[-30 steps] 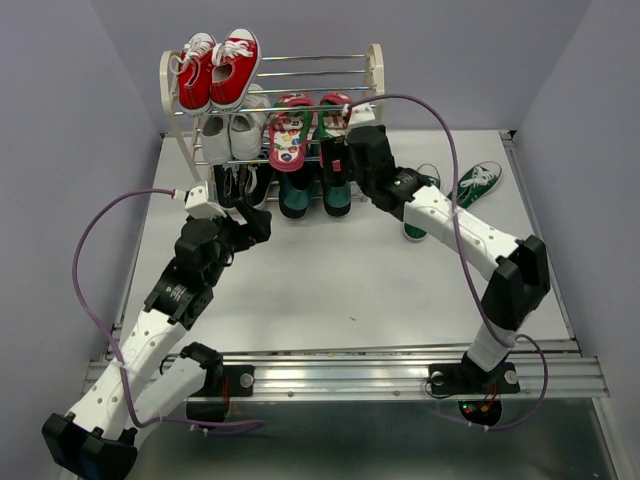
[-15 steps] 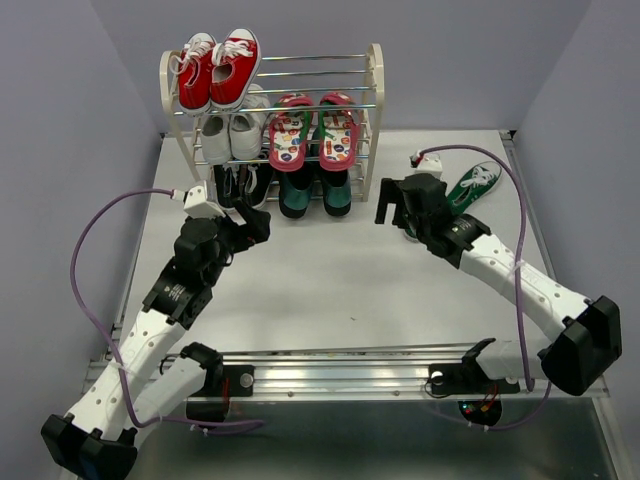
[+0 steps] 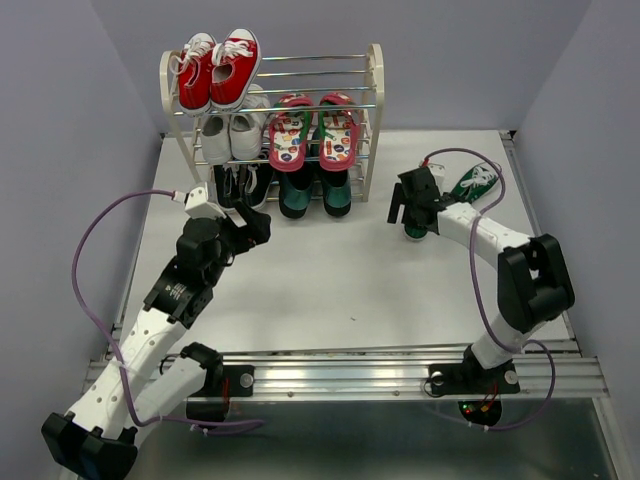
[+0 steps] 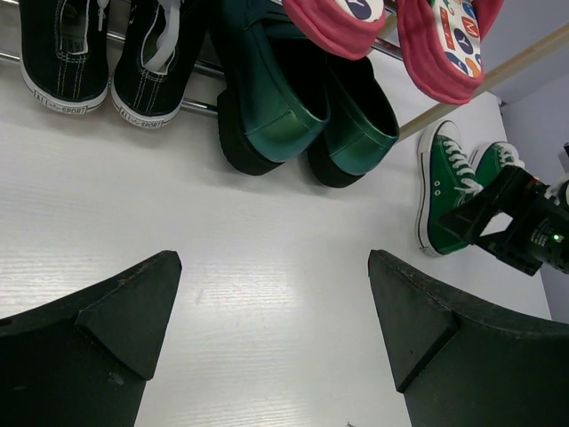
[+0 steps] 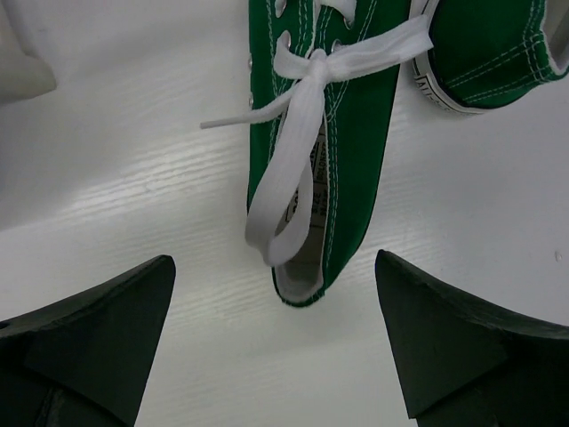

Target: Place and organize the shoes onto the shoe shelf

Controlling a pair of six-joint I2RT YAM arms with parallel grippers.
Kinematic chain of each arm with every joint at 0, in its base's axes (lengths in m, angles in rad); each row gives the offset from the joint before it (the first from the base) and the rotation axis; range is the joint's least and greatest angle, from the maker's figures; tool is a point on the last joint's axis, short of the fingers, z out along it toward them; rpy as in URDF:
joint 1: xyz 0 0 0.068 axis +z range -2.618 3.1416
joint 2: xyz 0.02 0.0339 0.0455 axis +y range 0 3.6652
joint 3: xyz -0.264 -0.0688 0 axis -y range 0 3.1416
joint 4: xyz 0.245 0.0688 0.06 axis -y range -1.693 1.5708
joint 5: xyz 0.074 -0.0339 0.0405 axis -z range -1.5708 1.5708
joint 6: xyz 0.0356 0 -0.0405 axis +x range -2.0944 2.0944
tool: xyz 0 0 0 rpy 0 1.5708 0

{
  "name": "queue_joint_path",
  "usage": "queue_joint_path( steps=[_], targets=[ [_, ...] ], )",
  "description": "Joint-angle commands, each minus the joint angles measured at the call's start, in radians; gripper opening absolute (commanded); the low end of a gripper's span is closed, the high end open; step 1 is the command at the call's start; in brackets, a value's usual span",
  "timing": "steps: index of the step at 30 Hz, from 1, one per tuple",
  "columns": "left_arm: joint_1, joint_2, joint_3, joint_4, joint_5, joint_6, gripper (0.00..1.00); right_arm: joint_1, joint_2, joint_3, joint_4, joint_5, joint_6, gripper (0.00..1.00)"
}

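The robot's right gripper has its fingers wide open behind the green sneaker's heel (image 3: pixel 415 233), so the green sneaker would stay on the tabletop if that gripper lifted now.
The shoe shelf (image 3: pixel 373 100) stands at the back of the table. Red flip-flops (image 3: pixel 312 132) lie on its middle tier, and dark teal slip-ons (image 3: pixel 312 192) sit on the bottom tier below them. Two green sneakers lie on the table right of the shelf. One (image 3: pixel 477 182) is in plain sight, while the other (image 3: pixel 415 232) is mostly under my right gripper (image 3: pixel 410 205). In the right wrist view that gripper (image 5: pixel 274 256) is open just behind the heel of a green sneaker (image 5: pixel 329 133), not touching it. My left gripper (image 4: pixel 276 267) is open and empty over bare table, facing the slip-ons (image 4: pixel 293 107).
Red sneakers (image 3: pixel 218 70) sit on the shelf's top tier at the left. White sneakers (image 3: pixel 230 135) are on the middle tier and black sneakers (image 3: pixel 238 185) on the bottom tier, also at the left. Purple-grey walls close in both sides. A metal rail (image 3: pixel 340 375) runs along the near edge.
My right gripper has drawn back from the shelf, leaving the flip-flops on the middle tier. It has swung right and down over the green sneakers. The left arm has not moved.
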Motion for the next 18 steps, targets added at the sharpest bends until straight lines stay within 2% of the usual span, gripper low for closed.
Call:
queue_joint_path(
  steps=[1, 8, 10, 12, 17, 18],
  targets=[
    [0.0, -0.008, 0.018, 0.01, -0.023, -0.006, 0.99, -0.028, 0.061, 0.078, 0.02, 0.046, 0.018, 1.0],
    [0.0, -0.019, 0.018, 0.008, -0.032, -0.007, 0.99, -0.05, 0.133, 0.107, 0.026, 0.059, 0.017, 0.92],
    [-0.002, -0.019, 0.019, 0.008, -0.034, -0.003, 0.99, -0.059, 0.135, 0.095, 0.028, 0.056, 0.038, 0.81],
    [-0.002, -0.02, 0.019, 0.007, -0.038, -0.003, 0.99, -0.059, 0.133, 0.087, 0.028, 0.056, 0.044, 0.74],
    [-0.002, -0.022, 0.019, 0.007, -0.038, -0.001, 0.99, -0.059, 0.115, 0.061, 0.028, 0.063, 0.051, 0.73],
    [-0.002, -0.022, 0.019, 0.007, -0.038, 0.0, 0.99, -0.059, 0.109, 0.05, 0.028, 0.065, 0.057, 0.67]
  ],
)
